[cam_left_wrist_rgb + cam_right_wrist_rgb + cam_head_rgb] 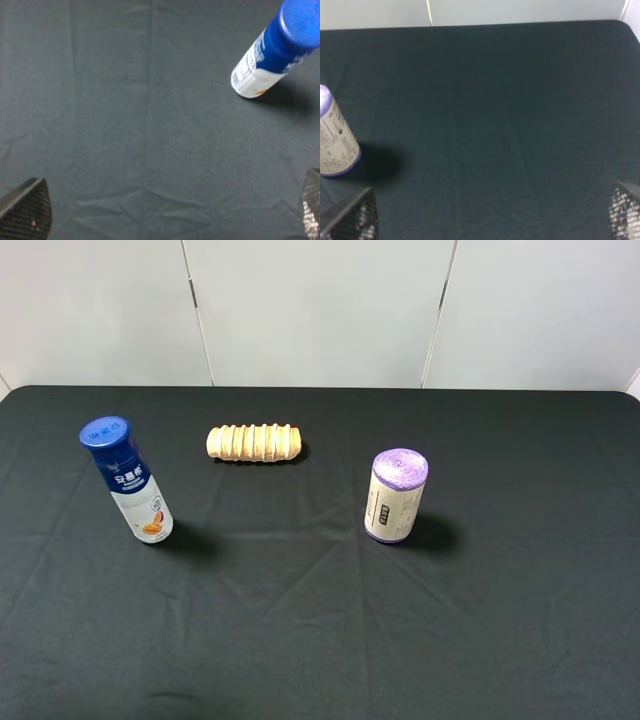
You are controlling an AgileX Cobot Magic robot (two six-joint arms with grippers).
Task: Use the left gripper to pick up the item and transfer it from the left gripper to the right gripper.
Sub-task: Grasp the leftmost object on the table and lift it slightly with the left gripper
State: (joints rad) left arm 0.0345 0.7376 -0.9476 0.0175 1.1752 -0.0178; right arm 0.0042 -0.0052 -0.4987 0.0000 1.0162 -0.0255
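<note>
I should reach the bottle with my left gripper and grab it by its blue end with the cap (110, 445). Then the bottle's white lower end (145, 515) stays free for my right gripper.
The item, a white bottle (127, 482) with a blue cap and blue upper label, stands upright at the left of the black-clothed table. It also shows in the left wrist view (272, 50), far ahead of the fingers. My left gripper (167, 220) is open and empty, with only its two fingertips (25, 212) showing, wide apart above bare cloth. My right gripper (487, 220) is open and empty too, its fingertips (625, 215) wide apart. Neither arm shows in the exterior high view.
A ridged tan bread-like log (254, 442) lies at the back middle. A purple-topped cream roll (396, 495) stands upright right of centre, and also shows in the right wrist view (332, 142). The table's far edge (320, 389) meets a white panelled wall.
</note>
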